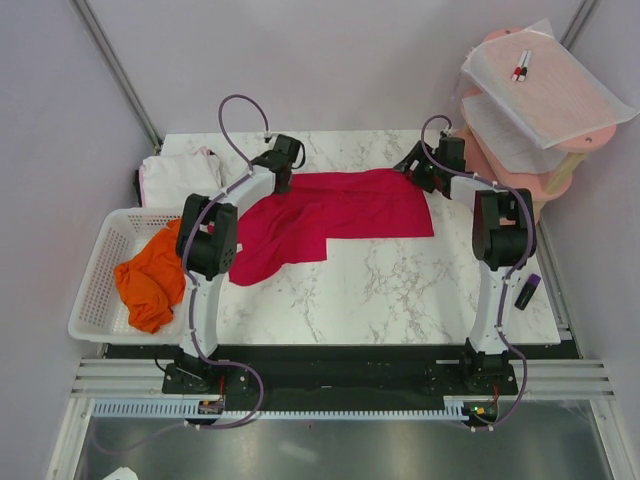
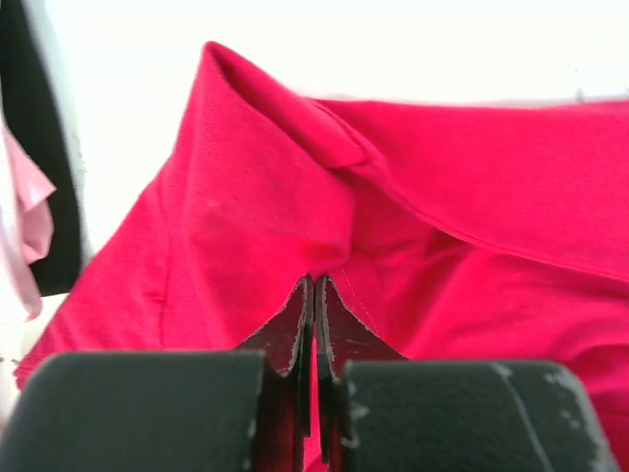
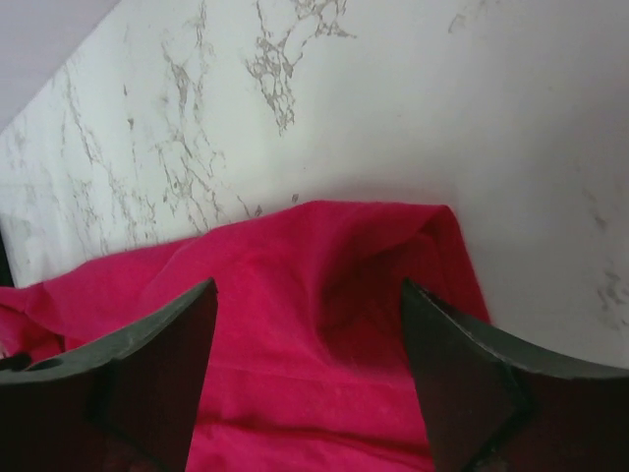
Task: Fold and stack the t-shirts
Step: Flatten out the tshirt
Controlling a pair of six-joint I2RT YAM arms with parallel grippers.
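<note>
My right gripper's fingers are above the fold of the red t-shirt's corner, so closing now would miss it. They should go about 2 cm lower and about 3 cm back toward my base next, then close on the corner.
The crimson-red t-shirt [image 1: 335,212] lies partly folded on the marble table [image 1: 400,290], its left part bunched. My left gripper [image 1: 283,168] is at the shirt's far left corner; in the left wrist view its jaws [image 2: 315,283] are shut on a pinched fold of the red cloth [image 2: 256,206]. My right gripper [image 1: 411,166] is at the far right corner, open, its fingers still above the red corner [image 3: 393,256] in the right wrist view [image 3: 310,295]. The orange t-shirt [image 1: 150,278] lies crumpled in the basket. The white t-shirt [image 1: 178,175] lies at the back left.
A white mesh basket [image 1: 98,262] hangs at the table's left edge. A pink shelf stand [image 1: 560,150] with translucent white sheets [image 1: 535,80] stands at the back right. A small purple and black object [image 1: 527,291] lies by the right edge.
</note>
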